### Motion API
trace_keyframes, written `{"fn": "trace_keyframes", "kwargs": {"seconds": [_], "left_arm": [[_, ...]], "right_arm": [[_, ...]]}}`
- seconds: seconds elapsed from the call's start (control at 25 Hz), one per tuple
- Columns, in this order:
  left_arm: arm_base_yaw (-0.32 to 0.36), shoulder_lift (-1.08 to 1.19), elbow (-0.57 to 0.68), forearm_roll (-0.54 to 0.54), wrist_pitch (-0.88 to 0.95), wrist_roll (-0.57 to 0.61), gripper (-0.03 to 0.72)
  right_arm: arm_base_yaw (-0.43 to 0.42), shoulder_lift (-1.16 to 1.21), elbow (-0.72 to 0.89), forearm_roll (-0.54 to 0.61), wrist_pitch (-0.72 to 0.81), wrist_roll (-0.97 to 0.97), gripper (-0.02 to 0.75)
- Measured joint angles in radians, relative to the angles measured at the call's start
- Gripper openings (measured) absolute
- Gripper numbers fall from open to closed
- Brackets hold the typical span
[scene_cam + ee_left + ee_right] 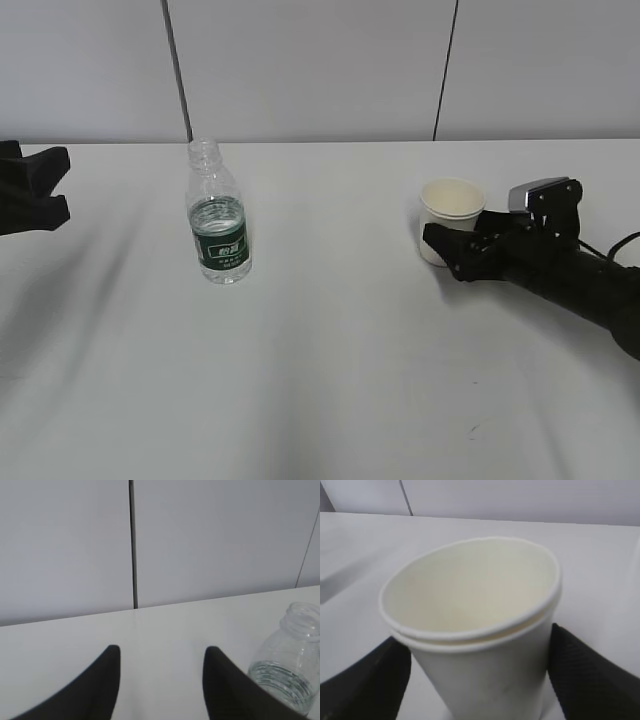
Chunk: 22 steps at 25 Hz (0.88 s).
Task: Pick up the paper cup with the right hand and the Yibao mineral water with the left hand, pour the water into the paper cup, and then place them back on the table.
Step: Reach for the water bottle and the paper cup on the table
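Note:
My left gripper grabs the bottle by its straight-sided green label (221, 236) next, to pour, since the bottle's clear shoulder (209, 178) slopes in toward the bottle's opening.
The paper cup (450, 205) stands upright on the white table (330, 340) at the right, empty and cream-white inside. My right gripper (452, 238) reaches in from the right. In the right wrist view its black fingers (580, 670) press both sides of the cup (475, 630) just under the rim, with the gripper (480, 647) shut on it. The Yibao mineral water bottle (218, 215) stands capless left of centre, more than half full of water. My left gripper (55, 185) is open and empty at the far left, apart from the bottle. In the left wrist view the bottle (290, 665) shows right of that gripper (162, 650).
A grey panelled wall with dark vertical seams (178, 70) runs behind the table's far edge. Bare white tabletop lies between the bottle and the cup and across the front.

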Motion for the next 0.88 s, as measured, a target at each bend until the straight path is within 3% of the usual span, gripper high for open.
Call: {"fn": "trace_keyframes", "kwargs": {"seconds": [0.88], "left_arm": [[0.000,0.000,0.000,0.000,0.000,0.000,0.342]], "right_arm": [[0.000,0.063,-0.082,-0.038,0.000,0.004,0.661]]}}
